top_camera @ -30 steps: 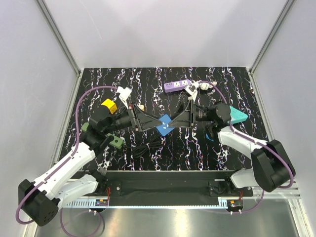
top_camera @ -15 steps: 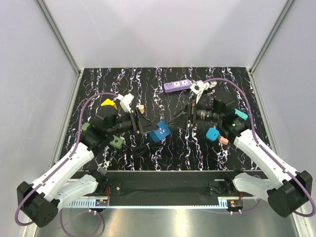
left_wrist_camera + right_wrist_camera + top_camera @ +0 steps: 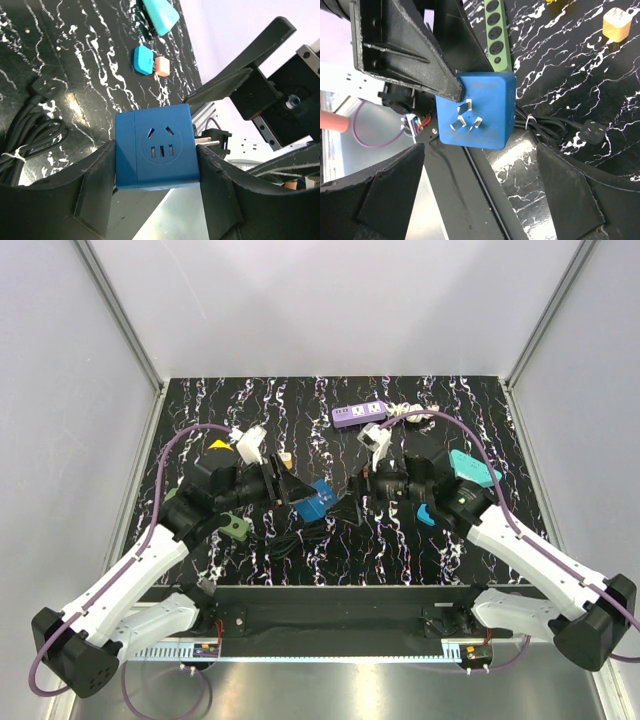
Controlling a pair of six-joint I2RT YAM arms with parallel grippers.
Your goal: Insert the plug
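I will grab the blue plug by opposite sides with my right gripper next, so its prongs and socket side stay free. My left gripper can then grab the plug again to insert it.
The plug is a blue cube adapter (image 3: 155, 150) with a socket face toward the left wrist camera. Its metal prongs (image 3: 465, 117) face the right wrist camera. My left gripper (image 3: 156, 159) is shut on the cube's two sides and holds it above the table (image 3: 315, 502). Facing it, my right gripper (image 3: 480, 155) is open wide; the cube sits beyond its fingertips, touching neither finger. From above, the right gripper (image 3: 352, 502) is just right of the cube. A purple power strip (image 3: 360, 413) lies at the back of the table.
A green power strip (image 3: 497, 35) lies beneath the left arm. A coiled black cable (image 3: 300, 535) lies below the cube. A teal power strip (image 3: 475, 468), small blue adapter (image 3: 425, 513), white coiled cable (image 3: 250, 445) and yellow piece (image 3: 218, 444) are scattered around.
My right gripper let go of the blue cube, opened wide, drew back and has come close to it again. The left gripper kept hold and shifted the cube slightly down-left.
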